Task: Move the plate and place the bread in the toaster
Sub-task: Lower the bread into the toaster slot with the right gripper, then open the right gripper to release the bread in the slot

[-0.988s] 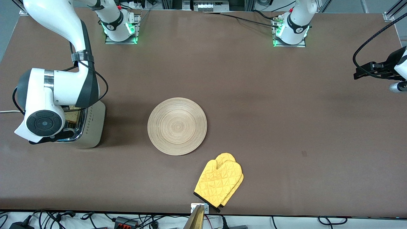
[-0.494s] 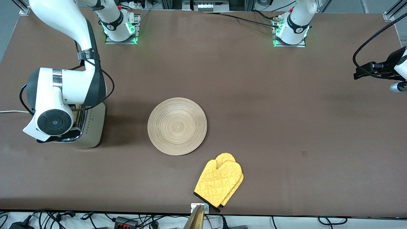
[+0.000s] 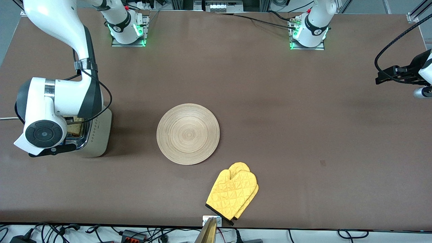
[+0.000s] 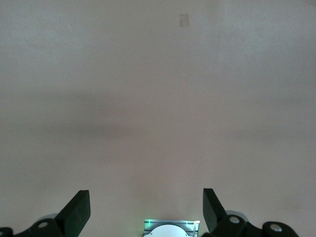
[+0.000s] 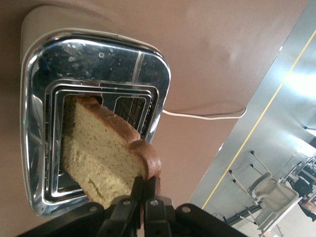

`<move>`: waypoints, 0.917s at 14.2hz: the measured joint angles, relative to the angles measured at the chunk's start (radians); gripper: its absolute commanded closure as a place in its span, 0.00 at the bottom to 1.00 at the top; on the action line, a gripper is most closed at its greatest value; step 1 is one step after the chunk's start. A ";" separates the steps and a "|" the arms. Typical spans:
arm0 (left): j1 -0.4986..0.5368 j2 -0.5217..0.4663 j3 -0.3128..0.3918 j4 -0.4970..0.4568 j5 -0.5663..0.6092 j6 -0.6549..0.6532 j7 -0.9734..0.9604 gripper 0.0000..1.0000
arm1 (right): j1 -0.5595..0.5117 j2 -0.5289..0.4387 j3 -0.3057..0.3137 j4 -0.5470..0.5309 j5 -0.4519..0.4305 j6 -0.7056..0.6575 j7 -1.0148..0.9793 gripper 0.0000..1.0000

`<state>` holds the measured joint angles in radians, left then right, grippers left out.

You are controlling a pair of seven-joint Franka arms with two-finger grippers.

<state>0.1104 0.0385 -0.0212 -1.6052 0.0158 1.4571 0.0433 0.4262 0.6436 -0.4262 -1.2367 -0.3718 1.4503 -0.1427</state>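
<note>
The bread's lower edge (image 5: 68, 136) sits inside the toaster's slot (image 5: 66, 180), so my right gripper releases the bread next: the bread would rest there.
The toaster (image 3: 98, 135) stands at the right arm's end of the table, its chrome top and dark slots plain in the right wrist view (image 5: 94, 54). My right gripper (image 5: 144, 186) is shut on the crust of the bread (image 5: 103, 158) and holds the slice tilted over the slots. In the front view the right wrist hides most of the bread (image 3: 75, 127). The wooden plate (image 3: 188, 134) lies empty at the table's middle. My left gripper (image 3: 380, 76) waits open and empty over the table's edge at the left arm's end; its wrist view (image 4: 146, 200) shows bare table and, at the bottom edge, an arm's base.
A yellow oven mitt (image 3: 233, 193) lies nearer the front camera than the plate, by the table's front edge. The toaster's white cord (image 5: 197, 115) runs off the table's end (image 3: 6, 118).
My right wrist swung a little toward the plate, then back over the toaster, with the bread still held. The left arm, plate and mitt have not moved.
</note>
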 measured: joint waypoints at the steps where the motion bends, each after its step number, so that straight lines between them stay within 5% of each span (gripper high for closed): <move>1: 0.000 0.000 0.000 0.000 0.000 0.000 0.000 0.00 | 0.001 0.000 0.000 0.000 0.000 0.004 0.000 1.00; 2: 0.000 0.000 0.000 0.000 0.000 0.000 0.000 0.00 | 0.002 0.000 0.000 0.000 0.000 0.004 0.000 1.00; 3: 0.000 0.000 0.000 0.000 0.000 0.000 0.000 0.00 | 0.004 0.000 0.000 0.000 0.001 0.004 0.000 0.71; 4: 0.000 0.000 0.000 0.000 0.000 0.000 0.000 0.00 | 0.006 0.000 0.000 0.000 0.001 0.004 0.001 0.09; 5: 0.000 0.000 0.000 0.000 0.000 0.000 0.000 0.00 | 0.007 0.000 0.000 0.000 0.002 0.004 0.005 0.00; 13: 0.000 0.001 0.001 0.000 0.000 0.000 0.000 0.00 | 0.010 -0.037 -0.005 0.013 0.112 0.005 0.067 0.00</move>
<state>0.1104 0.0391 -0.0200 -1.6052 0.0158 1.4570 0.0433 0.4358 0.6064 -0.4309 -1.2233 -0.2602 1.4553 -0.0755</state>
